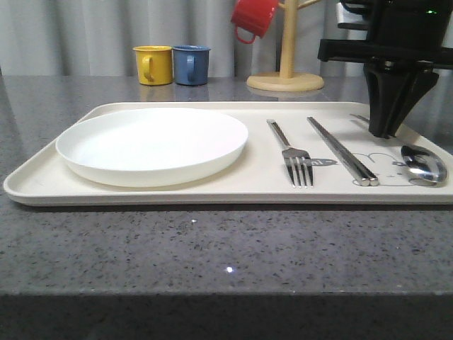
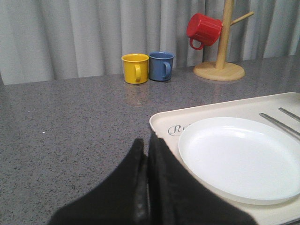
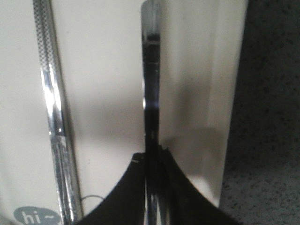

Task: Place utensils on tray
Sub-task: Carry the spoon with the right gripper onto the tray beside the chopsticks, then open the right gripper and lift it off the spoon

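Note:
The spoon's bowl is resting on the cream tray next to the chopsticks, and the fingers of the robot's right gripper are low. The right gripper will let go of the spoon next, and the spoon would lie flat.
The cream tray (image 1: 262, 185) lies across the grey table. On it sit a white plate (image 1: 152, 145) at the left, a fork (image 1: 297, 163), a pair of chopsticks (image 1: 343, 152) and a spoon (image 1: 423, 166) at the right end. My right gripper (image 1: 384, 131) stands over the tray's right end, shut on the spoon's handle (image 3: 151, 70), with the chopsticks (image 3: 52, 103) alongside. The spoon's bowl rests on the tray. My left gripper (image 2: 146, 143) is shut with nothing in it, just off the tray's corner (image 2: 161, 122) beside the plate (image 2: 239, 157).
A yellow mug (image 1: 153, 65) and a blue mug (image 1: 191, 65) stand behind the tray. A red mug (image 1: 253, 18) hangs on a wooden mug tree (image 1: 287, 71) at the back right. Bare table runs in front of the tray to the front edge.

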Controlling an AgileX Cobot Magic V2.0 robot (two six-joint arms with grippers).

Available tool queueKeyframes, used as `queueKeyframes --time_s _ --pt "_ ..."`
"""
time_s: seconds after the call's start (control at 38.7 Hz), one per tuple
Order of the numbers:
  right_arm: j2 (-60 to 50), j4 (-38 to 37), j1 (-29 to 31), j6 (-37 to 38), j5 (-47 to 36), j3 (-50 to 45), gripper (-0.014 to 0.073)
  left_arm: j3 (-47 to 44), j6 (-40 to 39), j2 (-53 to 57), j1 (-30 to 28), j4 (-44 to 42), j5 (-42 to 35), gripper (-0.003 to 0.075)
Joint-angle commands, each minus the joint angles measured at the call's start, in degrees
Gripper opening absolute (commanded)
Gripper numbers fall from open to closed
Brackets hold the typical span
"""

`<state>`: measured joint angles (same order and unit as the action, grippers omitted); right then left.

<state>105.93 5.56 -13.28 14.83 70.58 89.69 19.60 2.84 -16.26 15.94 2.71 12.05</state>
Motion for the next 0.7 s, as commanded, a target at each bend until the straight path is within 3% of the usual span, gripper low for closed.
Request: queueKeyframes --time_s 0.0,0.18,0.49,0.67 --pt "-2.17 0.02 0.05 0.28 5.11 1.25 -0.0048 1.51 -0.57 -0.38 -0.11 0.47 -4.85 -0.0018" --pt "-2.1 0.02 0.05 0.75 5.11 1.25 -0.0022 1.51 -0.57 -0.38 -0.11 0.47 -4.85 -0.0018" --pt "-3.52 0.02 0.05 0.63 6.01 3.44 0.0363 1.51 -0.57 -0.38 -0.11 0.47 -4.85 -0.0018" --pt "-8.71 -1.29 0.05 -0.36 6.01 9.02 0.0381 1.51 -0.57 -0.38 -0.11 0.47 -4.85 -0.0018"
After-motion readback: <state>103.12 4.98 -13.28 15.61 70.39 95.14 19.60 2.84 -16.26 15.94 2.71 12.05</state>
